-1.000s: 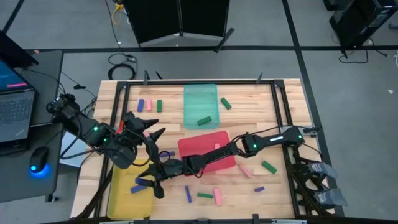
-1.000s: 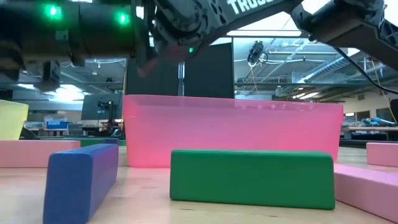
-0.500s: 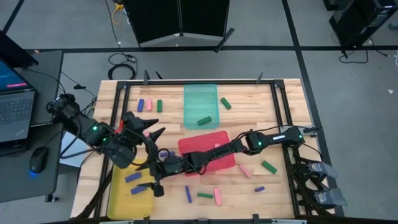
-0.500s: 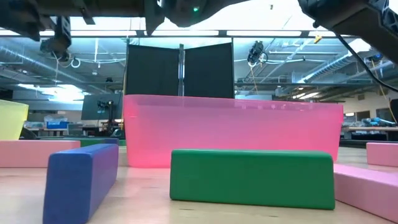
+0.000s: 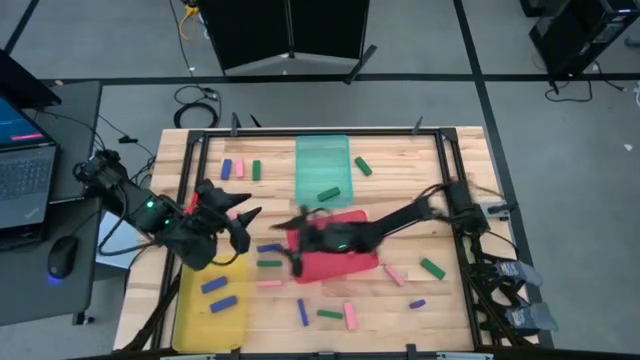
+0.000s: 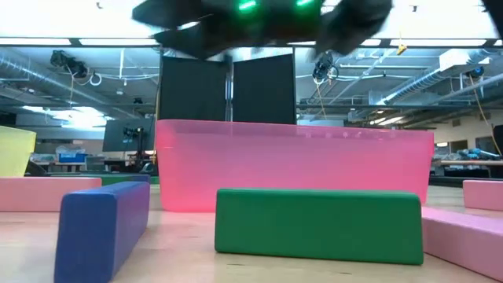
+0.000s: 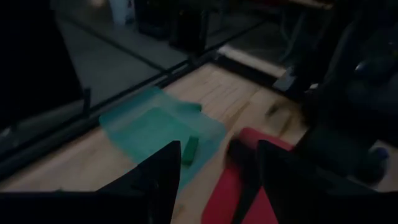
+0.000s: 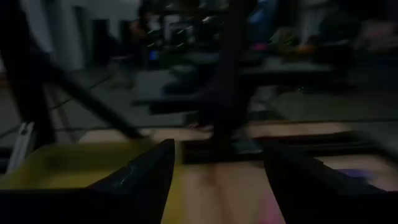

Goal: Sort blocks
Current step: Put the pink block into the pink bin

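The pink block needs to go into the pink tray, so my left gripper should grab the block by its long sides next.
Small blue, green and pink blocks lie flat across the table. Two blue blocks (image 5: 213, 285) lie in the yellow tray (image 5: 190, 320), and one green block (image 5: 328, 194) (image 7: 189, 149) lies in the teal tray (image 5: 322, 155). A blue (image 5: 268, 248), a green (image 5: 268, 264) and a pink block (image 5: 268, 282) lie between the yellow and red trays. My right gripper (image 5: 296, 240) (image 8: 217, 186) is open and empty, blurred, over the red tray's left edge (image 5: 295, 250). My left gripper (image 5: 240, 215) (image 7: 214, 186) is open and empty, hovering beyond the yellow tray's far end.
Three blocks (image 5: 239, 168) lie at the far left and a green one (image 5: 362, 166) right of the teal tray. More blocks (image 5: 329, 314) lie along the near edge and near the right side (image 5: 432, 267). In the low view a green block (image 6: 318, 224) lies before the red tray (image 6: 291, 165).
My right gripper has drawn back from over the yellow tray's right rim toward the table's right and far side, to the red tray's left edge, moving fast. The three blocks it stood over now show between the trays.
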{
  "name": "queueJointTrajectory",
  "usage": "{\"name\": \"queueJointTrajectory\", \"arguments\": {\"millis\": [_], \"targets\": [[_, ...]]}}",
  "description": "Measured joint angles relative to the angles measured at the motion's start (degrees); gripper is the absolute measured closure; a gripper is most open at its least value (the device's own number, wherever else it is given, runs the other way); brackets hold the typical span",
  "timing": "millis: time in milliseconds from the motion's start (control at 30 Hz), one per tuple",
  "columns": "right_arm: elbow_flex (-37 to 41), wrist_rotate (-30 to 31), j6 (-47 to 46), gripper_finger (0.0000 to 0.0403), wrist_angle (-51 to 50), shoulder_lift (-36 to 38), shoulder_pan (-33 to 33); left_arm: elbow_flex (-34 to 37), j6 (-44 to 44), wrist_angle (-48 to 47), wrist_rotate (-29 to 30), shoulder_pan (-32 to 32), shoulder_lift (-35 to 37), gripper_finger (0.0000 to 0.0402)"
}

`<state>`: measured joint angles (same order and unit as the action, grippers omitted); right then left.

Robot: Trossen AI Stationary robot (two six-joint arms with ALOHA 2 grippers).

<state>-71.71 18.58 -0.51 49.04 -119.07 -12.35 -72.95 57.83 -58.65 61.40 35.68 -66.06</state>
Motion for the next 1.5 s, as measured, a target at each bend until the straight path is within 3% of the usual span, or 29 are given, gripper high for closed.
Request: {"name": "queueJointTrajectory", "arguments": {"millis": [200,333,600,700,933,1200,1500], "targets": [[20.85,8.58,2.66,0.0147,2.78,19.04,-0.13,0.00,2.59,-7.13,-13.06,-8.60,-1.54,0.0184],[32.29,14.21,4.02,0.0148,6.73,30.46,-0.83,0.00,-0.60,-12.20,-23.39,-15.54,-5.78,0.0184],[47.40,15.70,1.85,0.0149,6.92,47.21,-2.39,0.00,-27.73,-19.51,-40.98,-27.73,-19.41,0.0184],[50.30,17.27,2.19,0.0149,6.63,51.08,-4.68,0.00,-38.08,-22.22,-42.77,-31.13,-24.85,0.0184],[52.11,29.91,6.04,0.0149,-1.58,58.76,-12.71,0.98,-52.00,-19.94,-44.49,-37.00,-30.34,0.0183],[52.11,41.54,8.23,0.0149,-13.21,66.11,-21.38,11.01,-56.64,-13.32,-49.03,-41.62,-26.51,0.0183],[52.11,48.42,9.74,0.0148,-21.17,73.05,-26.81,22.43,-60.88,-3.44,-54.21,-42.90,-23.19,0.0183]]}}
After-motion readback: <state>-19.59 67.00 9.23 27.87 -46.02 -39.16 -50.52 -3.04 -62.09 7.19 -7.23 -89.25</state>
